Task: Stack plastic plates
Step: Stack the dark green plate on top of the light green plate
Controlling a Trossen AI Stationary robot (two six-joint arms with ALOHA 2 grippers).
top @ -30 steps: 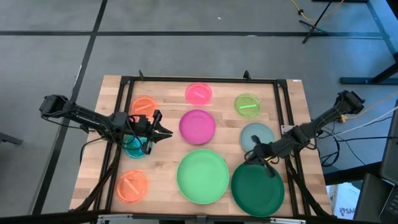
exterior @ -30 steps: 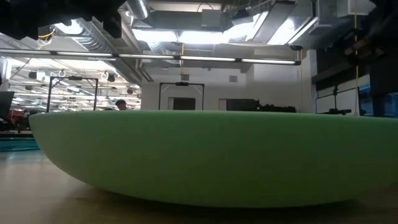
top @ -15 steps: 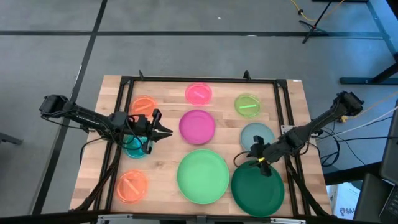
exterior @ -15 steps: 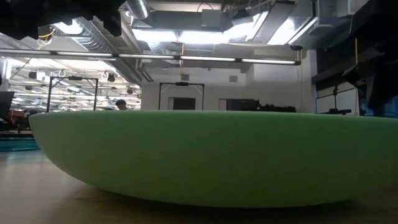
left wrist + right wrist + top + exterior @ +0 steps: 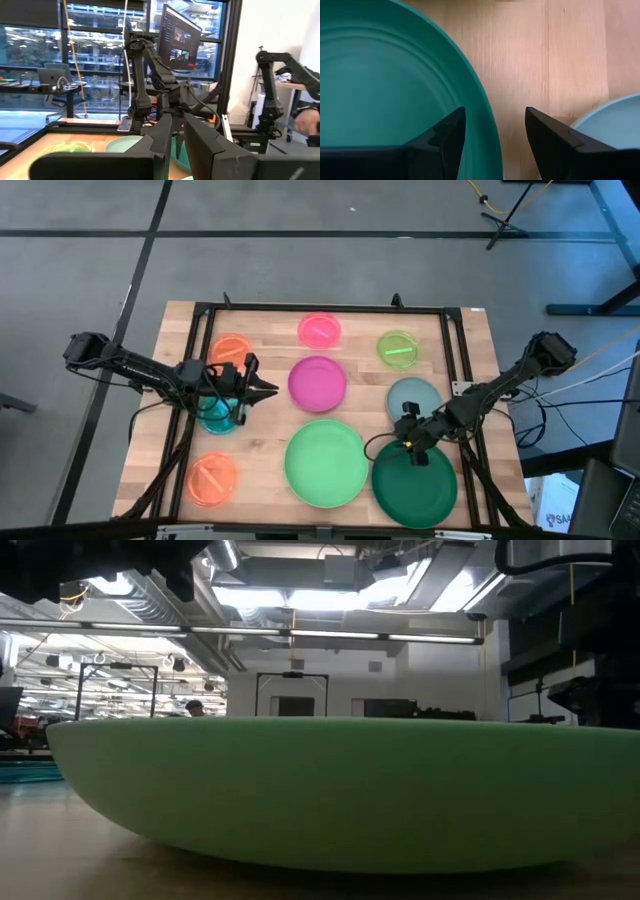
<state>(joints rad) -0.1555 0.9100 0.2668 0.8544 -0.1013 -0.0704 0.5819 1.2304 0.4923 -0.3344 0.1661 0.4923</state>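
I will stack the dark green plate on the mint plate (image 5: 325,464), so next I will grab the dark green plate by its rim (image 5: 393,455) with my right gripper.
Separate plastic plates lie flat on the wooden table. They are mint (image 5: 326,463), dark green (image 5: 415,490), magenta (image 5: 317,381), grey-blue (image 5: 413,395), lime (image 5: 398,348), pink-red (image 5: 319,330), two orange (image 5: 231,348) (image 5: 212,479) and teal (image 5: 213,418). My right gripper (image 5: 495,114) is open above the dark green plate's far-left rim (image 5: 487,125). One finger is over the plate's inside and the other over bare wood, and neither touches it. My left gripper (image 5: 270,391) points level toward the magenta plate with a narrow gap between its fingers and nothing in it. The teal plate is partly hidden under it.
A black metal frame (image 5: 320,308) runs round the table top. The mint plate (image 5: 330,790) fills the low view. The grey-blue plate (image 5: 615,125) lies just beyond my right gripper. Bare wood (image 5: 265,430) shows between the teal and mint plates.
My right gripper has opened over the dark green plate's rim and moved a little toward the table's left edge. The plate lies where it was.
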